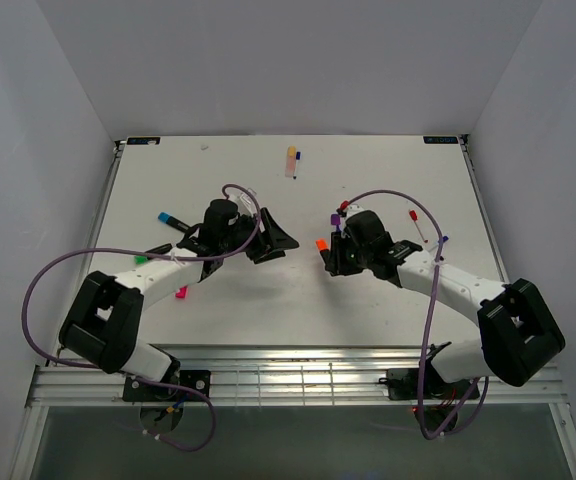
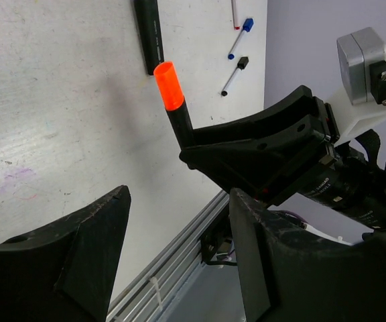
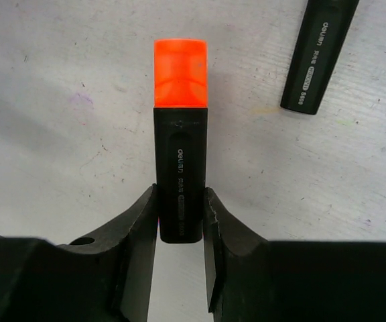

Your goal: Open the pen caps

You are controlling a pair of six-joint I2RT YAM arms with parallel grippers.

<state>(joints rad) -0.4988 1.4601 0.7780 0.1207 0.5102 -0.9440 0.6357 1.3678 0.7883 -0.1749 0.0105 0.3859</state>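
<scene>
The left gripper grabs the orange pen cap [image 1: 321, 245] [image 2: 169, 86] next, away from the body of the marker my right gripper has, to pull the cap open.
A black marker [image 3: 179, 174] with an orange pen cap [image 3: 179, 72] is clamped by its barrel in my right gripper [image 3: 179, 209]. The cap points away from the fingers, above the table. In the top view the orange cap [image 1: 321, 245] sticks out of the right gripper [image 1: 334, 254] toward my left gripper [image 1: 279, 240]. The left gripper [image 2: 179, 231] stands open and holds nothing. In its wrist view the orange cap [image 2: 169, 86] is above and beyond its fingers, apart from them. A purple cap [image 1: 336, 217] lies behind the right gripper.
A purple-capped black marker lies beside the held marker. A teal-capped marker [image 1: 166, 217], a green cap [image 1: 141, 259] and a magenta cap [image 1: 181, 292] lie near the left arm. Thin pens [image 2: 241, 37] rest at the right, another pen [image 1: 291, 160] at the back.
</scene>
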